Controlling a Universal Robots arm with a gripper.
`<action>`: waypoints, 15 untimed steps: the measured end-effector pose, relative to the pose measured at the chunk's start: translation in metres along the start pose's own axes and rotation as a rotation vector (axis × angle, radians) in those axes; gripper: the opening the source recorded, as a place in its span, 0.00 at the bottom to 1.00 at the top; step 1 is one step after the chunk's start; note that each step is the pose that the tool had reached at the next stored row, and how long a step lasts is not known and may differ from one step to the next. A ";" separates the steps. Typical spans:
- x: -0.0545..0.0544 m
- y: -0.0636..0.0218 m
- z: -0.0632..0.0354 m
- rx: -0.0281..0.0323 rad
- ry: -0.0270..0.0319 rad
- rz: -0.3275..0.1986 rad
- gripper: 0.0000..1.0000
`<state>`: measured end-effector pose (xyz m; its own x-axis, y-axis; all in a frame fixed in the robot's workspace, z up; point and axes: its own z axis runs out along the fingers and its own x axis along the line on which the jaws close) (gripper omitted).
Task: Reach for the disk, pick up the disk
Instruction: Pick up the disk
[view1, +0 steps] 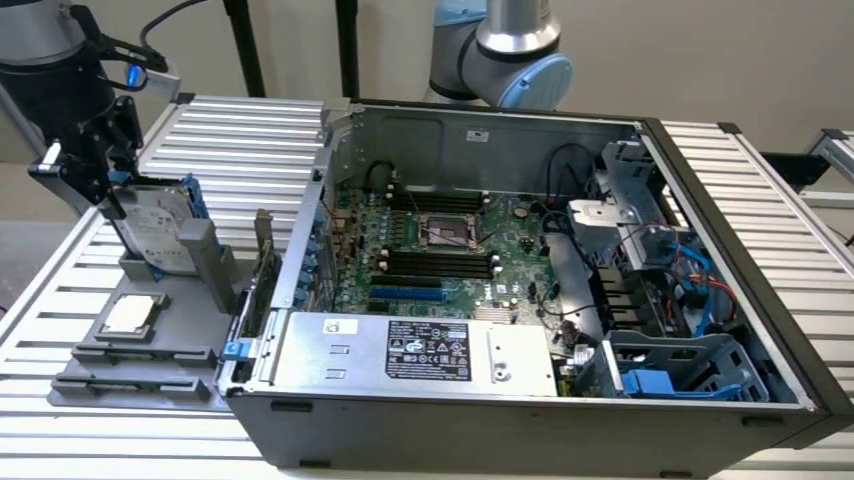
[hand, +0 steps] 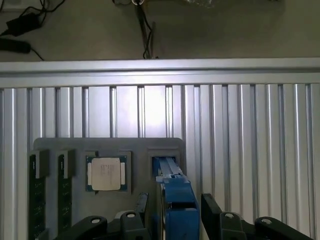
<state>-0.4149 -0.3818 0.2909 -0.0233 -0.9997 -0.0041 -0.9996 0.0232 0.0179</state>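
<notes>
The disk has its blue bar between my fingers and closing now would catch the disk, so my gripper closes on it next.
The disk stands on edge in a slot of the grey holder at the exterior view's left. It is silver with blue rails. My gripper has come down over its top edge, one black finger on each side. In the wrist view the disk's blue rail runs between my fingers, with a narrow gap on either side. The gripper is open and the disk still rests in its slot.
On the same grey tray lie a square silver CPU chip and two memory sticks. An open computer case with a silver box stands close on the exterior view's right. The ribbed aluminium table extends around.
</notes>
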 end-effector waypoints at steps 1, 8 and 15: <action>0.000 0.0000 0.0000 0.0000 0.0005 -0.002 0.54; 0.000 0.0000 0.0000 0.0009 0.0007 -0.003 0.45; 0.000 0.0001 0.0000 0.0008 0.0009 -0.003 0.36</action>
<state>-0.4150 -0.3817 0.2910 -0.0203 -0.9998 -0.0033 -0.9996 0.0202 0.0171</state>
